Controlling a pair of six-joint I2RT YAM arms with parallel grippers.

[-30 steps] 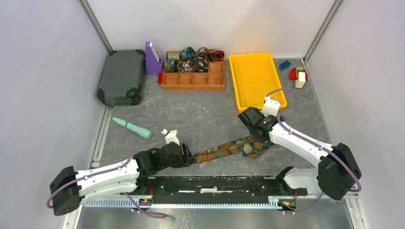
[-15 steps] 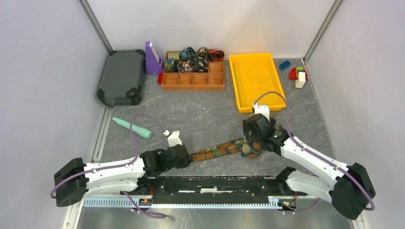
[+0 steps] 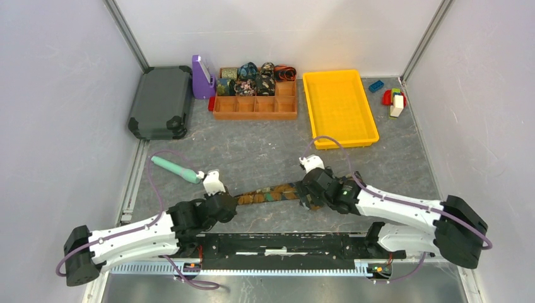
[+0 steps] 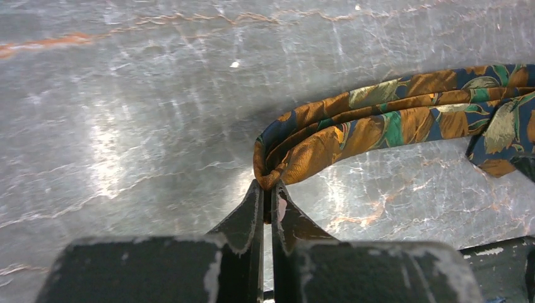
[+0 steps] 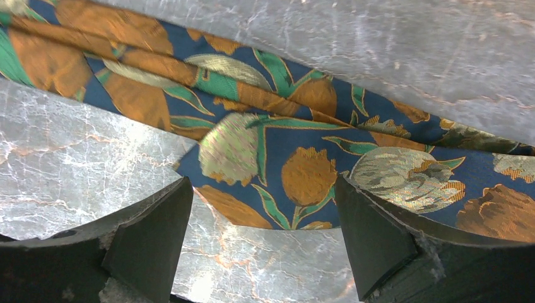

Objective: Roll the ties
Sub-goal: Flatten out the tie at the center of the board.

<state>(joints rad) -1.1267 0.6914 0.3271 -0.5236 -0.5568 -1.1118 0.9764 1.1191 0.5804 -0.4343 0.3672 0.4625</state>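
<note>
Next, my right gripper picks up the tie's broad end by its edge (image 3: pixel 308 202) (image 5: pixel 268 205), opposite the held fold, to straighten the tie for rolling.
A tie (image 3: pixel 268 193) printed with orange and green leaves on dark blue lies stretched across the grey table between my two arms. My left gripper (image 4: pixel 268 189) is shut on its folded left end (image 4: pixel 271 170), and the fabric bunches at the fingertips. The tie's broad end (image 5: pixel 277 158) lies flat under my right gripper (image 5: pixel 262 208), whose jaws stand wide open just above it, the tie's edge between them. Several rolled ties (image 3: pixel 252 79) sit in the back row of the orange divided box (image 3: pixel 255 107).
A yellow tray (image 3: pixel 339 107) stands at the back right, a dark grey case (image 3: pixel 161 101) at the back left, a purple holder (image 3: pixel 202 77) next to the box. A teal stick (image 3: pixel 175 168) lies left of the tie. Small coloured blocks (image 3: pixel 392 98) sit in the far right corner.
My left gripper closed on the tie's end and pulled it slightly leftward. My right arm swung left and down over the broad end, jaws still wide.
</note>
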